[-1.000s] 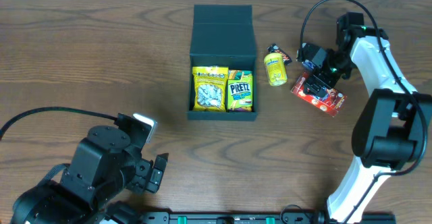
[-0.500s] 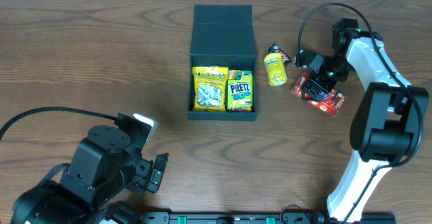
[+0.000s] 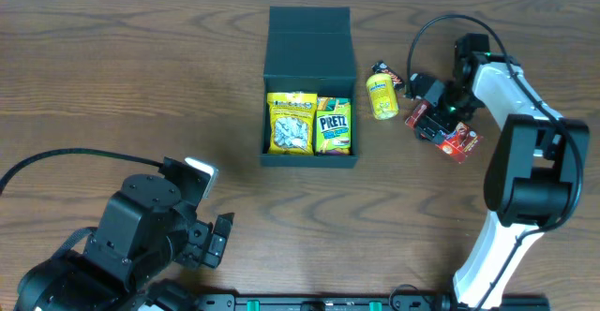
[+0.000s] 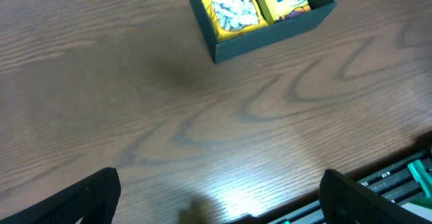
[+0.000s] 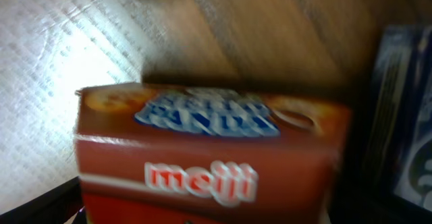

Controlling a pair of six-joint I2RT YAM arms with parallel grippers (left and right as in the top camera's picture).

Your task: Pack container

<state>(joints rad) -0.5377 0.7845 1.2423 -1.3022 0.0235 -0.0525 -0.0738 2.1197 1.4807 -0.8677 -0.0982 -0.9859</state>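
The red Meiji box sits deep between the fingers of the robot's right gripper in the right wrist view, so the right gripper should close on the box now.
The container (image 3: 309, 44), a dark teal box, lies open at mid-table with its flap lid folded back; its front wall (image 4: 270, 38) shows in the left wrist view. A yellow packet (image 3: 292, 122) and a Pretz packet (image 3: 333, 127) lie inside. My right gripper (image 3: 429, 114) hangs over a red Meiji box (image 3: 459, 140) on the table. In the right wrist view that box (image 5: 209, 150) fills the space between the open jaws of the right gripper (image 5: 216, 207). My left gripper (image 3: 217, 236) (image 4: 226, 204) is open over bare wood, holding nothing.
A small yellow snack pack (image 3: 382, 96) and a dark little packet (image 3: 384, 71) lie between the container and the red box. Black cables loop from both arms. The table's front rail (image 4: 398, 177) runs close to the left gripper.
The right gripper has shifted left and slightly to the front over the red box, covering more of it. The left arm has not moved.
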